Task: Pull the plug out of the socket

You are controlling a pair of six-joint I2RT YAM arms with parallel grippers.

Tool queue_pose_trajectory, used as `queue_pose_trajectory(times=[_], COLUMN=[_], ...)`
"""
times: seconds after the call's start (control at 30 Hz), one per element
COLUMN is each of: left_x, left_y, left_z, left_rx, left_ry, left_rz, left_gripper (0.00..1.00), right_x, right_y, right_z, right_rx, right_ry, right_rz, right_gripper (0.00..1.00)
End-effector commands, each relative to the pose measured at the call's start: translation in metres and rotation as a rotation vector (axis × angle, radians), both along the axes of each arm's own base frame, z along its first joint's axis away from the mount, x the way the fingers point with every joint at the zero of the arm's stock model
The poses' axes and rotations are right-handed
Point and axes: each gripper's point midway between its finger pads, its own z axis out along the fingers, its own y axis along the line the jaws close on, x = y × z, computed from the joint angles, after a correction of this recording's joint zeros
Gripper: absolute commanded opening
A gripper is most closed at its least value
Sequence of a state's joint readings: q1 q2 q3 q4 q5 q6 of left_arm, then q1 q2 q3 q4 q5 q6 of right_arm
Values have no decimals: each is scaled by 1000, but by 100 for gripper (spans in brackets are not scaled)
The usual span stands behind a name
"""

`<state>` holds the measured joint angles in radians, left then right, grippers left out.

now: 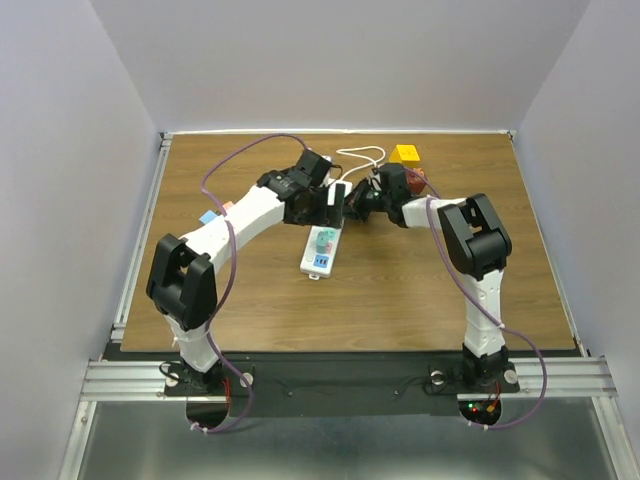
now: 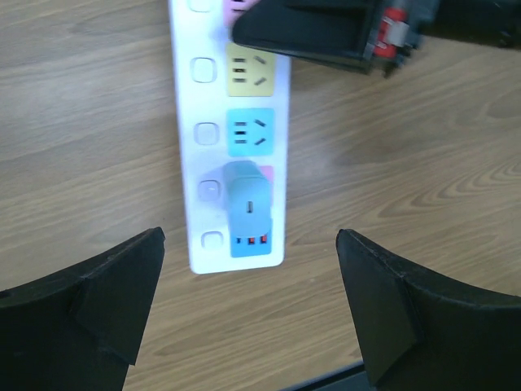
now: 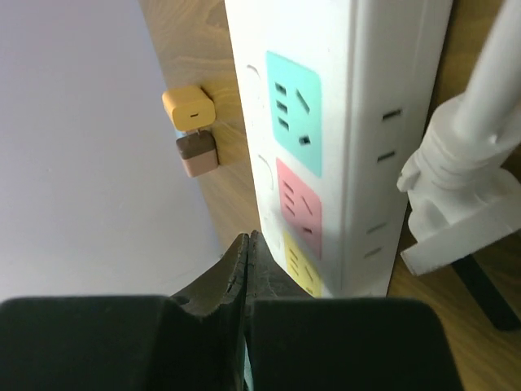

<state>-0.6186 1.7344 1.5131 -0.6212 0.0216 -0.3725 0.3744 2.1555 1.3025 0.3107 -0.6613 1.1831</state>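
Observation:
I need to pull the plug off the socket, so I should grab the teal-blue plug with my left gripper by opposite sides of its body (image 1: 324, 241) (image 2: 248, 200) and leave the socket free.
The socket (image 1: 322, 250), a long white power strip with pastel outlet faces, lies mid-table. It also shows in the left wrist view (image 2: 232, 138) and the right wrist view (image 3: 358, 122). A teal-blue plug (image 2: 248, 208) sits in the outlet near the strip's near end and shows in the top view (image 1: 320, 242). My left gripper (image 2: 251, 305) is open and empty, hovering above the strip, over the plug and clear of it. My right gripper (image 3: 248, 261) is shut and empty. Its tips rest at the strip's far half, beside the yellow outlet; it shows black in the left wrist view (image 2: 309, 32).
The strip's thin white cord (image 1: 360, 155) loops toward the back, and its moulded end (image 3: 452, 195) lies beside the strip. A yellow block (image 1: 406, 154) and a brownish block (image 3: 198, 153) sit at the back right. Small blue (image 1: 208, 217) and pink blocks lie at the left.

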Motion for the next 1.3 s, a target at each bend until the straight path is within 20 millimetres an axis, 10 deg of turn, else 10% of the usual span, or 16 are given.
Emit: queue_pose_trajectory(times=[0.0,0.33,0.73,0.9,0.97,1.27], left_x=[-1,-11,6,1,0,13], left_y=[-10,1,-17,-19,-21,-30], left_z=[-13,-69,-78,-89,-87,-15], left_rx=[47,202,215,229,229,175], left_ry=[-14,37,6,28,30,-63], left_rz=[4,-4,-46,-70,-74,-52], left_gripper=[98,93,65,21,0,0], right_x=[-2,-30,-43,-49,-51,-58], right_y=[4,-8,-10,-14,-16,-31], right_z=[-17,-46,-62,-74,-79,-106], right_rx=[-23,-90,-114,-150,-163,-276], right_ry=[27,84,135,167,180,233], right_rz=[33,57,87,90,90,64], right_gripper=[1,1,1,0,0,0])
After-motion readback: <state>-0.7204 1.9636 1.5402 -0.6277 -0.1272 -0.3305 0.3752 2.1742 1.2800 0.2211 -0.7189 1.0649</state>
